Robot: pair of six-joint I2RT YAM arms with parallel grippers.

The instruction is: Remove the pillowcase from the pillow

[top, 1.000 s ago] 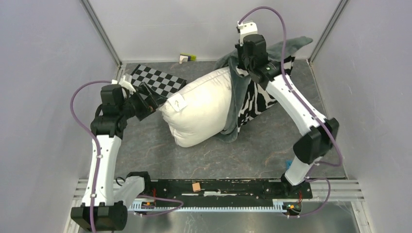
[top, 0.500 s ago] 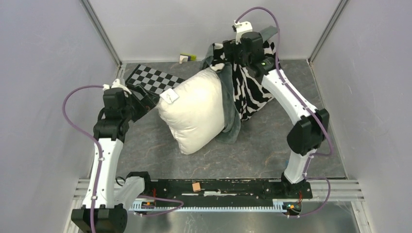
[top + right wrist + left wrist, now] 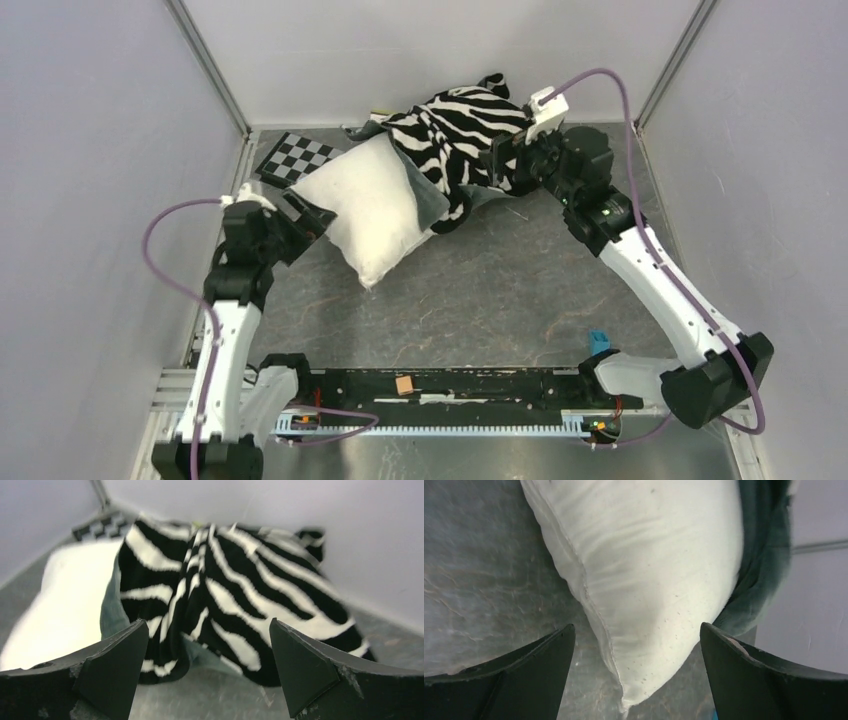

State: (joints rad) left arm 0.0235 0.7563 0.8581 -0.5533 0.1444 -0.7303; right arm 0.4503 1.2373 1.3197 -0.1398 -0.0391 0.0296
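My right gripper is open at its fingers. The zebra-striped pillowcase would stay draped over the far end of the pillow if I moved my right gripper sideways now.
The white pillow (image 3: 372, 205) lies slanted on the table at the back left, and the left wrist view shows its near corner (image 3: 649, 580). The zebra-striped pillowcase (image 3: 462, 128) is heaped against the back wall, draped over the pillow's far end with its grey inside (image 3: 766, 555) showing at the edge. My left gripper (image 3: 305, 215) is open at the pillow's left side, its jaws (image 3: 636, 626) spread around the corner without touching it. Just right of the pillowcase (image 3: 240, 575), my right gripper (image 3: 500, 165) is open and empty (image 3: 207, 621), with the pillow (image 3: 70, 600) to the left.
A flat checkerboard (image 3: 298, 157) lies at the back left, partly under the pillow. A small yellow-and-white object (image 3: 380, 115) sits at the back wall. A blue piece (image 3: 598, 342) is by the right arm's base. An orange block (image 3: 404, 384) sits on the front rail. Walls close in on three sides.
My right gripper opened and let go of the pillowcase, then moved to the right. The pillowcase fell in a heap at the back. The pillow slid back and left.
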